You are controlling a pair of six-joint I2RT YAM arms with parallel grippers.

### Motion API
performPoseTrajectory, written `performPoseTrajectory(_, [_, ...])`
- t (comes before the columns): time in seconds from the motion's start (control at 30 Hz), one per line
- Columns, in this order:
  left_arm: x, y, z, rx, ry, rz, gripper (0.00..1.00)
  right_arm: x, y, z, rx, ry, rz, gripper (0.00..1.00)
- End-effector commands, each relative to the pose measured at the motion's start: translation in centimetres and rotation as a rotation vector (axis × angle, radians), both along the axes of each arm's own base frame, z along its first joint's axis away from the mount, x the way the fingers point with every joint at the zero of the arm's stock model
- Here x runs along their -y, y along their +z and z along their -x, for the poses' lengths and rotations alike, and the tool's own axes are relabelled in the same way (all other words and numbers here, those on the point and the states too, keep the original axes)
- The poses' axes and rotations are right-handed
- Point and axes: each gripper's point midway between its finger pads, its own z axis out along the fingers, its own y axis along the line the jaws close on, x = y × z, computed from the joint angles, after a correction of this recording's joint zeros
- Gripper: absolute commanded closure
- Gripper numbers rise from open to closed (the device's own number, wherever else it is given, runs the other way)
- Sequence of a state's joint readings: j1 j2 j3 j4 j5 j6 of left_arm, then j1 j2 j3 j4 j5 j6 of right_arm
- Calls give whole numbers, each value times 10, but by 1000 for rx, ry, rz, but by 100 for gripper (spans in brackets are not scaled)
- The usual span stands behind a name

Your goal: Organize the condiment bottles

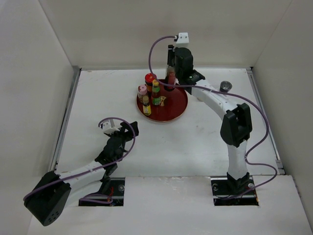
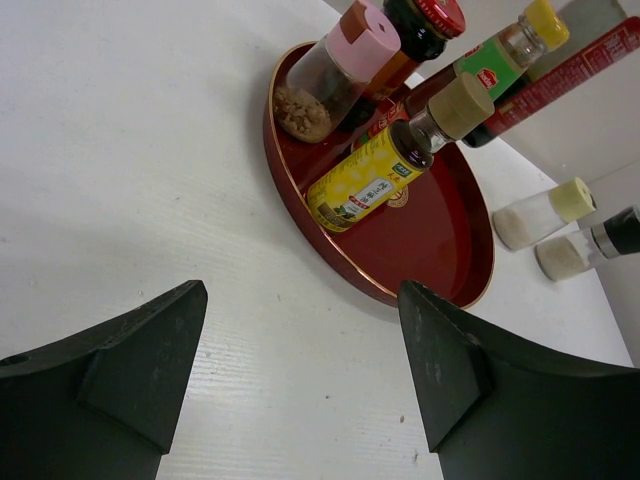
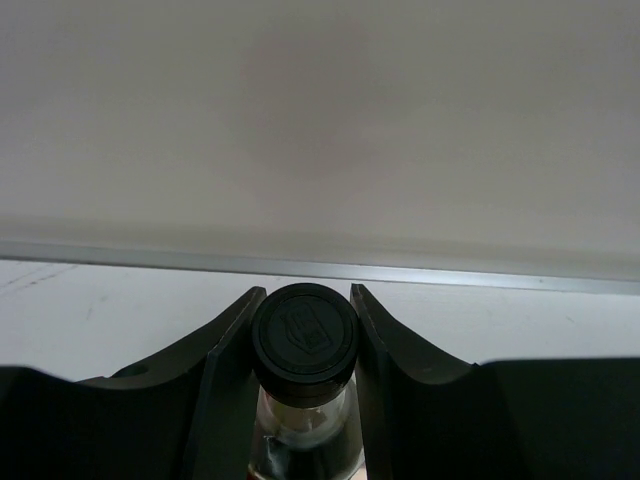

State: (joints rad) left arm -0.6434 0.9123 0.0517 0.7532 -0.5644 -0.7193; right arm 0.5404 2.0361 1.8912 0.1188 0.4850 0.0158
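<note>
My right gripper should keep hold of the tall clear bottle (image 3: 305, 335) and lower it about 7 cm, moving about 2 cm to the left, until its base is on the red plate. The base still hangs above the plate, so if I opened now, the bottle would drop.
Several condiment bottles stand on the round red plate (image 1: 171, 111): a red-capped one (image 1: 149, 78), a pink-capped jar (image 1: 142, 90), a green one with a yellow cap (image 1: 155, 91) and a yellow one with a cream cap (image 1: 146, 105). My right gripper (image 1: 172, 68) is shut on the black cap of the tall clear bottle (image 3: 305, 335) at the plate's back rim; both fingers (image 3: 230, 350) press the cap. My left gripper (image 2: 300, 300) hangs open over bare table, near and to the left of the plate (image 2: 430, 250), with nothing between its fingers.
A grey-capped jar (image 1: 225, 86) stands on the table to the right of the plate. In the left wrist view it (image 2: 590, 250) has a pale-yellow-capped jar (image 2: 545, 212) beside it. White walls close in the table at the back and both sides.
</note>
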Motion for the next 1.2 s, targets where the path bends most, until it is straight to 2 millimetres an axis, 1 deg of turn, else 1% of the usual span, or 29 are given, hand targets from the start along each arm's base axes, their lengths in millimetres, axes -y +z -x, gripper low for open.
performPoseTrajectory(0.0, [3, 16, -2, 50, -6, 46, 24, -3, 83, 2, 206, 4, -110, 69])
performPoseTrajectory(0.2, [4, 16, -2, 47, -9, 46, 24, -16, 60, -3, 174, 20, -100, 69])
performPoseTrajectory(0.37, [5, 16, -3, 47, -10, 46, 24, -20, 42, -6, 150, 22, -92, 70])
performPoseTrajectory(0.57, [7, 16, -4, 48, -16, 47, 24, -24, 33, -7, 140, 13, -99, 68])
performPoseTrajectory(0.63, [7, 15, -4, 44, -16, 44, 24, -27, 23, -8, 127, 15, -91, 67])
performPoseTrajectory(0.7, [7, 16, -4, 48, -15, 47, 24, -30, 9, -9, 107, 18, -81, 65])
performPoseTrajectory(0.8, [7, 17, -3, 53, -19, 49, 24, -36, -7, -6, 83, 26, -76, 64])
performPoseTrajectory(0.93, [8, 18, -2, 53, -26, 51, 24, -38, -20, -4, 70, 26, -74, 63])
performPoseTrajectory(1.0, [8, 17, -2, 51, -26, 49, 24, -37, -21, -2, 70, 24, -74, 62])
performPoseTrajectory(1.03, [8, 16, -3, 49, -24, 47, 24, -37, -22, -2, 69, 24, -74, 61])
performPoseTrajectory(1.07, [8, 16, -3, 46, -22, 45, 24, -36, -22, -1, 69, 24, -76, 57])
performPoseTrajectory(1.17, [8, 17, -3, 52, -24, 50, 24, -35, -22, 5, 68, 23, -87, 38])
